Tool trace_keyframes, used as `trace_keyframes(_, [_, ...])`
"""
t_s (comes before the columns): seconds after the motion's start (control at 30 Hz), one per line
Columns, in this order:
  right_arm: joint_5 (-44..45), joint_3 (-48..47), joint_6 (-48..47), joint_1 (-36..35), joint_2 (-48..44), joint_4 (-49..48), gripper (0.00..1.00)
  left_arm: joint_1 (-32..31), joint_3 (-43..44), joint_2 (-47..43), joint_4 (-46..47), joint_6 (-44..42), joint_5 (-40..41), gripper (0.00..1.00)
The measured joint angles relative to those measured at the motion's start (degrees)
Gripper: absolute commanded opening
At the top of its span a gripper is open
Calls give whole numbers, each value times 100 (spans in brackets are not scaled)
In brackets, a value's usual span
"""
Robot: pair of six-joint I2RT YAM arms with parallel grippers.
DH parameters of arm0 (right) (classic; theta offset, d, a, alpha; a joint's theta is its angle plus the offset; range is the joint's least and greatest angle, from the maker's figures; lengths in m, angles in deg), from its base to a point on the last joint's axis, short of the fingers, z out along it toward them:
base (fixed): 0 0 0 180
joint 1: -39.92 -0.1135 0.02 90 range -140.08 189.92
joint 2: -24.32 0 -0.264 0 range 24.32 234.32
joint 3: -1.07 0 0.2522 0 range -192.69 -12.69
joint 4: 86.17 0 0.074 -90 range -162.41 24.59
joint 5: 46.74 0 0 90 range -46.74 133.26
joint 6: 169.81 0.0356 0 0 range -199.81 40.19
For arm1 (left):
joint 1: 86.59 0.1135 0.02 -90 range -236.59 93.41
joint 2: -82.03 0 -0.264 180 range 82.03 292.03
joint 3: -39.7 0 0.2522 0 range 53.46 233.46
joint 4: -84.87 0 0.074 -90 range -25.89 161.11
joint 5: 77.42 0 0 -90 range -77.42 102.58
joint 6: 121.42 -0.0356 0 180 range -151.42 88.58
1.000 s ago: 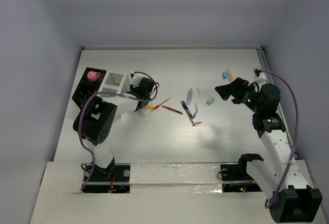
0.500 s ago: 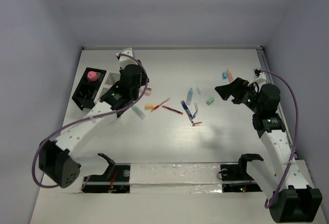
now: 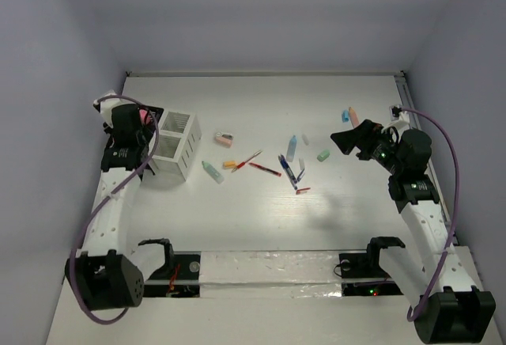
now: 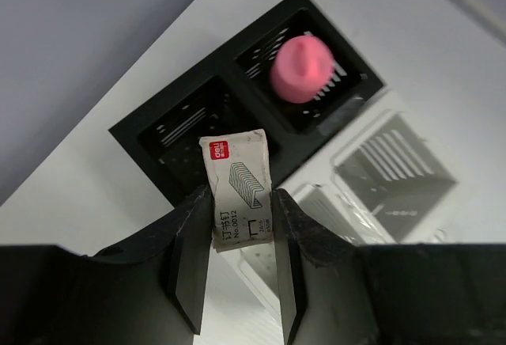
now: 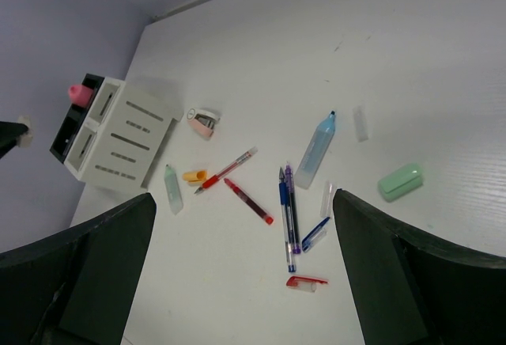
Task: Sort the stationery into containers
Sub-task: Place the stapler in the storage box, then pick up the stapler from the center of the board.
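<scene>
The staple box is high above the rim between the black box's empty section and the white slatted box, so for now my left gripper keeps hold of it. It should first lower about 5 cm and move about 3 cm to the left, then let go of the staple box.
My left gripper [image 3: 126, 120] is shut on a small white staple box [image 4: 237, 188] and holds it above the black slotted box [image 4: 170, 127]. A pink-topped piece [image 4: 302, 68] stands in one compartment of that box. The white slatted box [image 3: 175, 144] adjoins it on the right. My right gripper [image 3: 345, 140] is open and empty, held above the table's right side. Below it lie red pens [image 5: 228, 169], a blue pen [image 5: 285, 220], a pale blue marker [image 5: 316, 149], a mint green eraser [image 5: 400, 180] and an orange cap [image 5: 194, 176].
A pink-and-white small stapler [image 3: 225, 138] lies right of the white box, and a pale green tube [image 3: 212, 172] lies in front of it. A pale blue bit [image 3: 345, 115] and an orange bit [image 3: 353, 114] lie at the far right. A red cap [image 5: 307, 282] lies nearest.
My left arm has swung left from beside the white box to above the black box, carrying the staple box. The right arm has not moved.
</scene>
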Motion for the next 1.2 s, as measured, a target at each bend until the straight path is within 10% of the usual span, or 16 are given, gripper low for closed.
trace_keyframes(0.37, [-2, 0, 0, 0, -63, 2, 100, 623, -42, 1019, 197, -258, -205, 15])
trace_keyframes(0.57, [-2, 0, 0, 0, -70, 2, 100, 623, -42, 1147, 332, -348, -118, 54])
trace_keyframes(0.87, [-4, 0, 0, 0, -70, 2, 100, 560, -42, 1049, 437, -341, -151, 59])
trace_keyframes(1.2, [-7, 0, 0, 0, -33, 0, 100, -2592, 236, 833, 505, 232, 59, 62])
